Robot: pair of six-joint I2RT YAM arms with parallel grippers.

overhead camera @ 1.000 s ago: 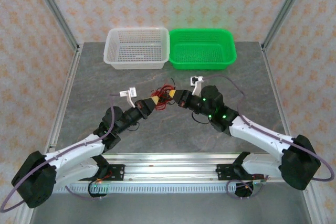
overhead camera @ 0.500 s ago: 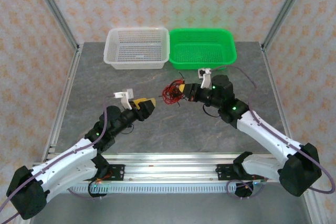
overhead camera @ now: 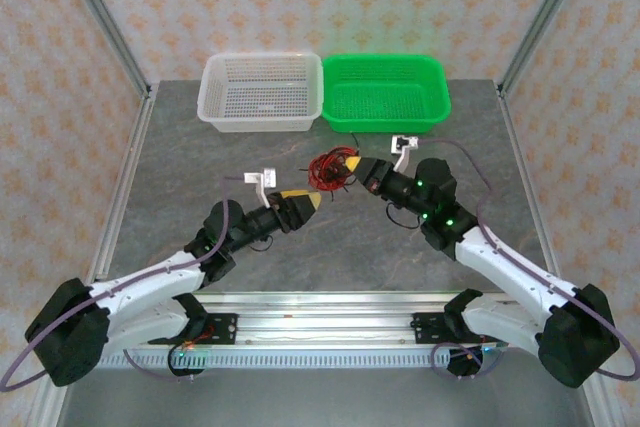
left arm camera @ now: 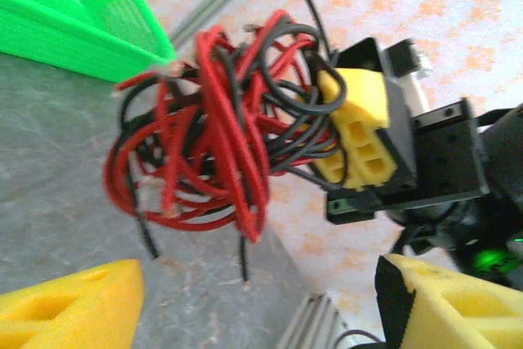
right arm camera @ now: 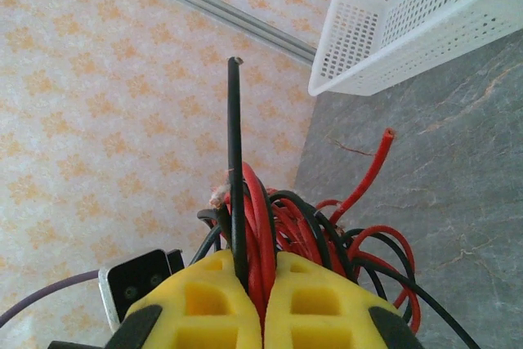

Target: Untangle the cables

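Observation:
My left gripper will next take hold of the red cables on the ball's side opposite my right gripper, so that I can pull the tangled cables apart.
The cables (overhead camera: 326, 169) are a tangled ball of thin red and black wires, hanging high above the table in front of the green basket. My right gripper (overhead camera: 352, 162) is shut on one side of the ball; its yellow fingers (right arm camera: 327, 308) pinch several red and black strands (right arm camera: 260, 226), and one black end sticks straight up. My left gripper (overhead camera: 312, 200) stands open just left of and below the ball, apart from it. In the left wrist view the cables (left arm camera: 204, 128) hang ahead of my open left gripper (left arm camera: 261, 316), with nothing between its yellow fingers (left arm camera: 69, 308).
A white basket (overhead camera: 262, 117) and a green basket (overhead camera: 388, 119) stand side by side at the back of the grey table, both with nothing in them. The white basket (right arm camera: 425, 22) is close beyond the ball. Metal frame posts rise at the table's corners.
My left gripper let go of the cables and opened, drew back, then came forward again. My right gripper carried the ball away from it toward the green basket.

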